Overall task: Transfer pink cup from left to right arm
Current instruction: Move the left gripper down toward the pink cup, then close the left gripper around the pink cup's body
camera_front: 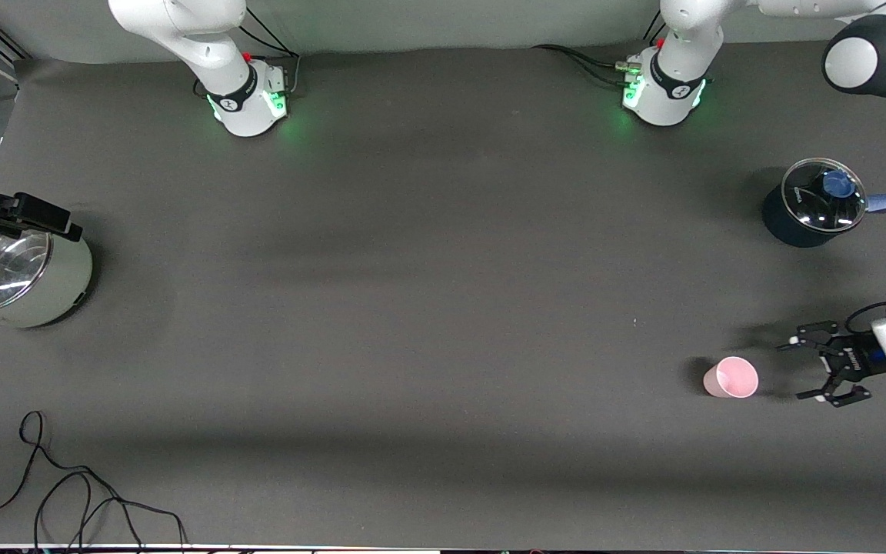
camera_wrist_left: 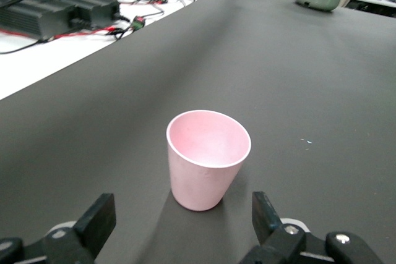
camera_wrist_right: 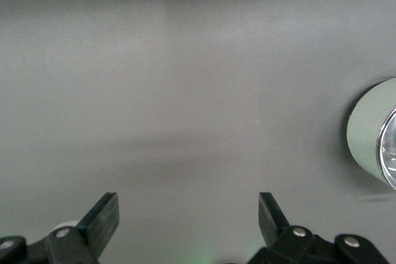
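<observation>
The left gripper should next grab the pink cup by its lower side (camera_wrist_left: 197,186), so that the pink cup's pink rim stays free for the right gripper.
The pink cup (camera_front: 731,377) stands upright on the dark table toward the left arm's end, nearer to the front camera than the dark pot. My left gripper (camera_front: 794,371) is low beside the cup, open and empty, with its fingers pointing at it. In the left wrist view the cup (camera_wrist_left: 207,159) stands just ahead of the left gripper (camera_wrist_left: 182,221), a short way from its spread fingertips. My right gripper (camera_wrist_right: 187,214) is open and empty, high over bare table. It shows in the front view.
A dark pot with a glass lid and blue knob (camera_front: 816,201) stands at the left arm's end. A pale green pot with a glass lid (camera_front: 28,281) stands at the right arm's end and shows in the right wrist view (camera_wrist_right: 371,134). A black cable (camera_front: 66,492) lies near the front edge.
</observation>
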Tool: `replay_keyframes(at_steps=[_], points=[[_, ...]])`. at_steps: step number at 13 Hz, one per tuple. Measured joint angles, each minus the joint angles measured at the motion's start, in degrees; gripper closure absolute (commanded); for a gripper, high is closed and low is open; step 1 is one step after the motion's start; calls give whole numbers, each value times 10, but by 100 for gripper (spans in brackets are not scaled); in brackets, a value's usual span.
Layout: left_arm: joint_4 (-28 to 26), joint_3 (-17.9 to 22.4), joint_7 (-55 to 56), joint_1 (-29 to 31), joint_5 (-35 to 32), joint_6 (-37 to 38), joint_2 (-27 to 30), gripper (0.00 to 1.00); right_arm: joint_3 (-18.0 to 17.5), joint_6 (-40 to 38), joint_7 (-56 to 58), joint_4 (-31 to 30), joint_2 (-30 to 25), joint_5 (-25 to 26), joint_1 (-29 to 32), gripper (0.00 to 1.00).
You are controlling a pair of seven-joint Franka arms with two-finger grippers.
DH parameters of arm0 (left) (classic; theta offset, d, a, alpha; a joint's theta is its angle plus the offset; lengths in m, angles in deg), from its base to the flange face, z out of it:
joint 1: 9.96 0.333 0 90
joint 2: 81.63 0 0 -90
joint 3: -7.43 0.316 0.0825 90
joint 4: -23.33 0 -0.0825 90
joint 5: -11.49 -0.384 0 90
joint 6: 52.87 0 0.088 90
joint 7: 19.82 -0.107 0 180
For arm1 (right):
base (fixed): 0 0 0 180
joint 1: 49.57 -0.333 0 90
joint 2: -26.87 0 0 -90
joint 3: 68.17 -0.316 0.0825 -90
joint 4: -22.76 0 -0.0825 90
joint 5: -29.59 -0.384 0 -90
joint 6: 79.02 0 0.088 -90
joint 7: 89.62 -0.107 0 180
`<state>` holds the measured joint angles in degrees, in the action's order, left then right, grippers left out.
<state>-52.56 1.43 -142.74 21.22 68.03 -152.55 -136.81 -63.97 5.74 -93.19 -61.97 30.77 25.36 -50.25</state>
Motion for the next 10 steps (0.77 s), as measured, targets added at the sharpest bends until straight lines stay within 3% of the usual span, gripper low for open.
replay_keyframes(at_steps=[10], points=[[1, -27, -158, 15, 46, 7, -83, 2, 0, -2, 0, 0, 0, 0, 0, 0]])
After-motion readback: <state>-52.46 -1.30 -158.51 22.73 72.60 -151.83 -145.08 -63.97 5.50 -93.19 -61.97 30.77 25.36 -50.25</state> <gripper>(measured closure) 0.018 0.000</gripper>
